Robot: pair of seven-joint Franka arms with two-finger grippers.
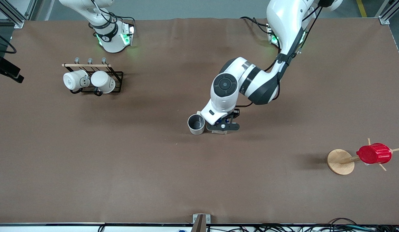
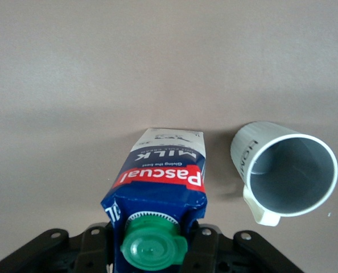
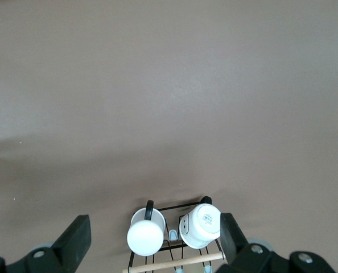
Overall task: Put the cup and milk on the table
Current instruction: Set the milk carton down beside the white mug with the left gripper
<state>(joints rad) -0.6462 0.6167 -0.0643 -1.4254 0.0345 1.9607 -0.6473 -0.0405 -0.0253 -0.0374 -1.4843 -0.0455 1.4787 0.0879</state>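
The lower edge of the milk (image 2: 160,179) rests on the tabletop close beside the cup. The milk would stand if my left gripper opened now, so it is time to release.
The milk (image 2: 160,179), a dark blue carton with a green cap and a red label, stands on the brown table (image 1: 122,167) near its middle. My left gripper (image 2: 155,245) is shut on the carton's top, a finger against each side. In the front view the left gripper (image 1: 223,126) hides most of the carton. The cup (image 1: 196,124), off-white with a grey inside, stands upright on the table right beside the milk, toward the right arm's end; it also shows in the left wrist view (image 2: 285,168). My right gripper (image 3: 155,244) is open and empty, high over the mug rack.
A black rack (image 1: 117,75) with two white mugs (image 1: 90,80) stands near the right arm's base. A red ribbed cup (image 1: 374,153) hangs on a wooden stand (image 1: 340,161) toward the left arm's end, nearer to the front camera.
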